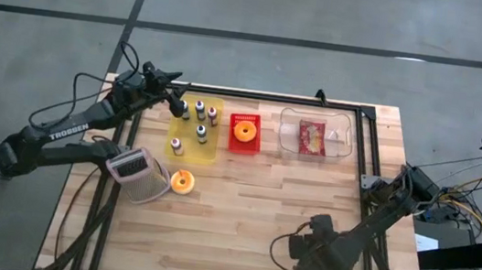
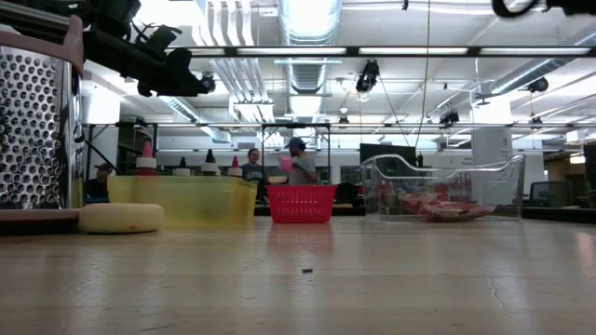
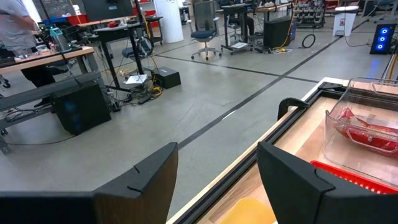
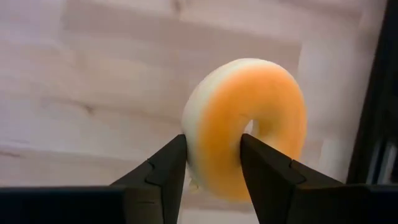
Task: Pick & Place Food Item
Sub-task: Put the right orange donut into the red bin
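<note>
My right gripper needs to move the orange doughnut toward the basket before letting go, because the doughnut is hanging above the table, short of the red basket [image 1: 243, 145].
My right gripper [image 4: 213, 149] is shut on an orange-glazed doughnut [image 4: 249, 124] with a pale underside, above the wooden table [image 4: 93, 93]. In the high view that gripper [image 1: 307, 254] is near the table's near right corner, and its own body hides the doughnut. A second doughnut [image 1: 182, 181] lies flat on the table, and another [image 1: 244, 131] sits in the red basket [image 1: 243, 145]. My left gripper [image 3: 217, 180] stands open over the far left edge [image 1: 172, 99], with nothing between its fingers. My right gripper pinches the doughnut's ring [image 4: 214, 146] between its two fingers, one finger on the pale side and the other on the orange glazed face beside the hole. The fingers come from above, pointing steeply down. The doughnut hangs tilted, lifted clear of the table.
A yellow tray [image 1: 193, 152] with several small bottles sits at the far left. A clear container [image 1: 341, 147] with a red food pack stands far right. A metal grater [image 1: 135, 173] lies beside the loose doughnut. A black frame [image 1: 368, 188] lines the right edge. People stand beyond the table [image 2: 298, 163].
</note>
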Robot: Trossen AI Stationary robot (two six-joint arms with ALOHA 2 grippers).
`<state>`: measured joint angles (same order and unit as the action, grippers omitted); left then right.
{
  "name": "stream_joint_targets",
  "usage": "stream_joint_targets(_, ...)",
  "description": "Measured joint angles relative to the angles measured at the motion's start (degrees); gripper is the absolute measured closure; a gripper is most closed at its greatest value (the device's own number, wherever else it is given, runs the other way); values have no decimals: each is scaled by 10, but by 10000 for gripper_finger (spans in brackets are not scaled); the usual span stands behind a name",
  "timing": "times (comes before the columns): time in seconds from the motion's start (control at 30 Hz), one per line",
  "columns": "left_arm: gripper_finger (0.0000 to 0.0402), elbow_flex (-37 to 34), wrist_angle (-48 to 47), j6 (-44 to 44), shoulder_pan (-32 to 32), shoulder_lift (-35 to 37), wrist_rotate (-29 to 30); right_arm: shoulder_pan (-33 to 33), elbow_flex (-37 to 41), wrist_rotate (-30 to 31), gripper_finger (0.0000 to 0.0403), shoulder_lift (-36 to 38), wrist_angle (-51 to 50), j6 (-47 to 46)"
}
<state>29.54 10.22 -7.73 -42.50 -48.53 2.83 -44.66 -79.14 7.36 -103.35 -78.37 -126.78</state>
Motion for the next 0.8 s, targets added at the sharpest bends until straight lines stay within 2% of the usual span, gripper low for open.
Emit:
stream_joint_targets(0.17, 179, 0, 0, 0, 0, 0, 0, 4, -23, 103, 265, 0, -54, 12)
stream_joint_targets(0.43, 179, 0, 0, 0, 0, 0, 0, 27, -20, 268, 271, 0, -73, 25)
stream_joint_targets(0.63, 179, 0, 0, 0, 0, 0, 0, 70, -13, 417, 260, 0, -71, 70)
stream_joint_targets(0.8, 179, 0, 0, 0, 0, 0, 0, 119, -15, 488, 255, 0, -60, 111)
